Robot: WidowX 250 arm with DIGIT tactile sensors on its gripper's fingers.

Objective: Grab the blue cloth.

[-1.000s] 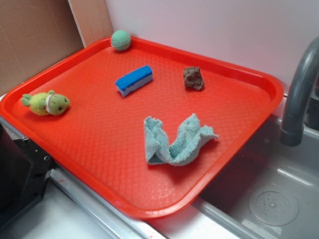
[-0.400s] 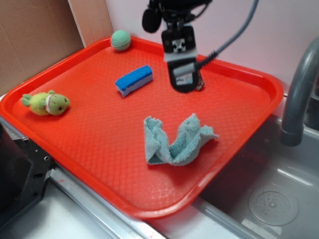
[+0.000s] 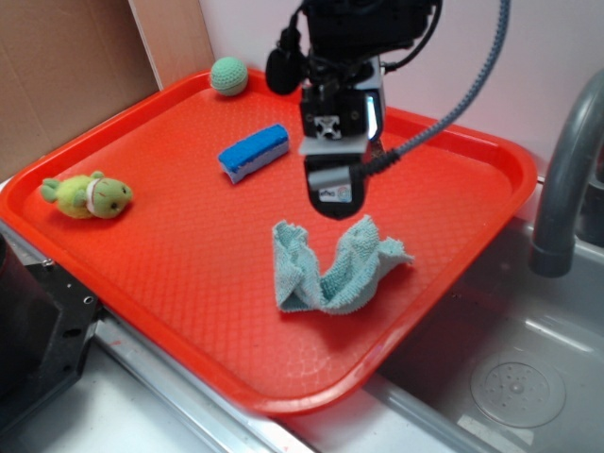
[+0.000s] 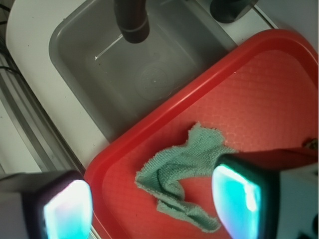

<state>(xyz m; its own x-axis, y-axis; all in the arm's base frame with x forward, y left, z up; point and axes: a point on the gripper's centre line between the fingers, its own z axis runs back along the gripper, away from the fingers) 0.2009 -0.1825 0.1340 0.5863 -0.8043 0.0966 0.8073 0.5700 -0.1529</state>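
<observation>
The cloth's ends lie loose on the tray (image 3: pixel 189 274) and its middle bunches up into a fold, so I should grab that middle fold (image 3: pixel 330 291) next with my gripper.
The blue cloth (image 3: pixel 333 265) lies crumpled on the red tray (image 3: pixel 189 274), toward its right front. It is pale aqua with wavy edges. My gripper (image 3: pixel 332 198) hangs in the air just behind and above it, not touching. In the wrist view the blue cloth (image 4: pixel 182 174) lies below and between my two wide-apart fingers (image 4: pixel 67 209), on the tray (image 4: pixel 259 89). My gripper (image 4: pixel 152 204) is open and holds nothing.
On the tray are a bright blue sponge (image 3: pixel 254 152), a teal ball (image 3: pixel 228 75) at the back rim and a green plush toy (image 3: pixel 88 195) at the left. A grey sink (image 3: pixel 510 377) with a faucet (image 3: pixel 566 170) adjoins the tray's right edge.
The arm came into view from above and moved down and forward, toward the cloth. Its body now hides the brown lump at the back of the tray. The cloth has not moved.
</observation>
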